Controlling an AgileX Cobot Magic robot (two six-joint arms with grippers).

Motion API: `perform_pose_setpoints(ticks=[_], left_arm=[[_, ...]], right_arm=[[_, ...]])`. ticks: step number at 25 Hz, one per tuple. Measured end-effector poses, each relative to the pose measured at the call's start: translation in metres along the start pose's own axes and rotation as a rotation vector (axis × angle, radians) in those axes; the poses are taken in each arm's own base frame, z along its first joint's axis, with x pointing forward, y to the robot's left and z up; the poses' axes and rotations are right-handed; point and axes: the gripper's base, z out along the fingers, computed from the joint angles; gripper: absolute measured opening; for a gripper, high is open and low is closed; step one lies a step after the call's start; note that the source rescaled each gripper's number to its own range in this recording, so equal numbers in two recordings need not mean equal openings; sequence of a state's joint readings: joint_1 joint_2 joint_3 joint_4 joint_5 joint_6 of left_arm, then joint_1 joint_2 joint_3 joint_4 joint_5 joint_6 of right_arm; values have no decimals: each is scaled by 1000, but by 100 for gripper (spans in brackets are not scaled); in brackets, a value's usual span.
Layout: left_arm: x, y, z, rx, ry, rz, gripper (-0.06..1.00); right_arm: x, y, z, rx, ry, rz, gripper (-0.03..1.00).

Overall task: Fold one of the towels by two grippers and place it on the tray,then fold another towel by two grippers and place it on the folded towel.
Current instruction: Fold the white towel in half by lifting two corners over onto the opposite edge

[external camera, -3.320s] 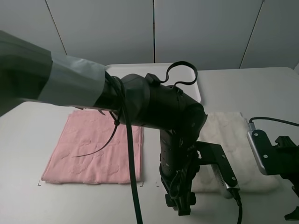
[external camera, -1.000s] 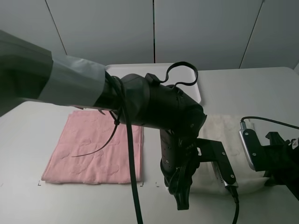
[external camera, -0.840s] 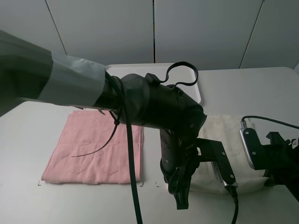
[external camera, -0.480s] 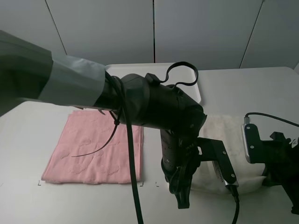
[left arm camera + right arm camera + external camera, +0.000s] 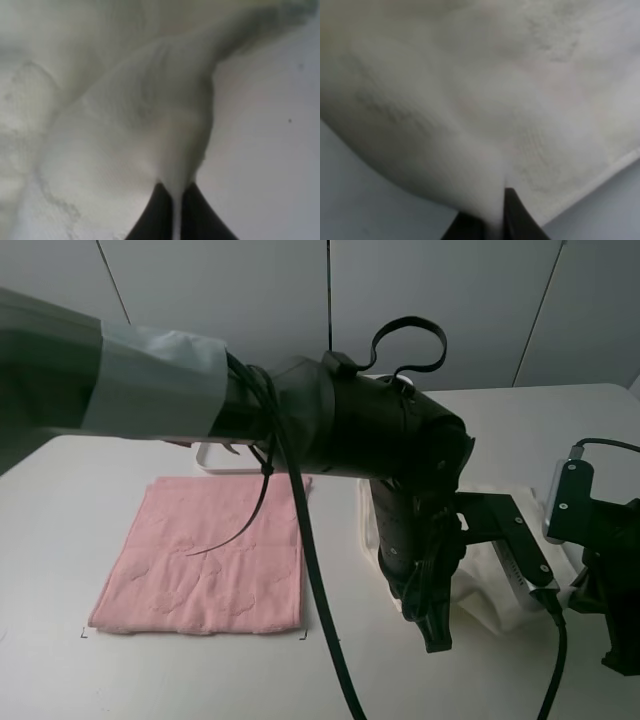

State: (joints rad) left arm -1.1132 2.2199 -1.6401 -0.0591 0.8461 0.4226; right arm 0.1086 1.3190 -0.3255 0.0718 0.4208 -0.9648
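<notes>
The white towel's lifted near edge point(image 5: 497, 629) is hanging short of its far edge point(image 5: 497, 488). My right gripper should fold the towel over, moving about 12 cm toward the far edge and about 3 cm up, before it opens to let go.
The white towel point(image 5: 482, 606) lies right of centre, its near edge lifted and bunched, much of it hidden behind my left arm. My left gripper point(image 5: 436, 638) is shut on a raised fold of it point(image 5: 165, 145), the fingers point(image 5: 155, 217) pinching the cloth. My right gripper point(image 5: 608, 645) at the right edge is shut on the towel's edge point(image 5: 485, 125), the fingers point(image 5: 517, 212) closed on it. The pink towel point(image 5: 205, 555) lies flat on the left. Only a corner of the white tray point(image 5: 212, 457) shows at the back, behind the left arm.
The bulky left arm point(image 5: 330, 430) with its grey sleeve and black cables crosses the middle of the table and hides the tray area. Small corner marks point(image 5: 84, 633) sit near the pink towel's front edge. A wall of light panels stands behind the table.
Both grippers have risen and moved away from the front edge with the white towel's near edge in them; the towel is now bunched. The left arm has swung right and covers more of the tray.
</notes>
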Motion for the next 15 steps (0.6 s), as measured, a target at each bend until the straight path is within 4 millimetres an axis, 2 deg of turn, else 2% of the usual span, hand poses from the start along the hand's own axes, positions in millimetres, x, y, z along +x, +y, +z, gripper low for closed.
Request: perform_pose_setpoints(ticks=[3, 7, 15], left_arm=[[-9, 5, -13, -18, -40, -3, 0], [-13, 19, -24, -37, -73, -67, 0], [5, 58, -31, -62, -78, -227, 0]], right_arm=[[-1, -1, -9, 34, -25, 74, 0], [-9, -14, -21, 87, -50, 159, 0], [-28, -40, -38, 186, -133, 306, 0]])
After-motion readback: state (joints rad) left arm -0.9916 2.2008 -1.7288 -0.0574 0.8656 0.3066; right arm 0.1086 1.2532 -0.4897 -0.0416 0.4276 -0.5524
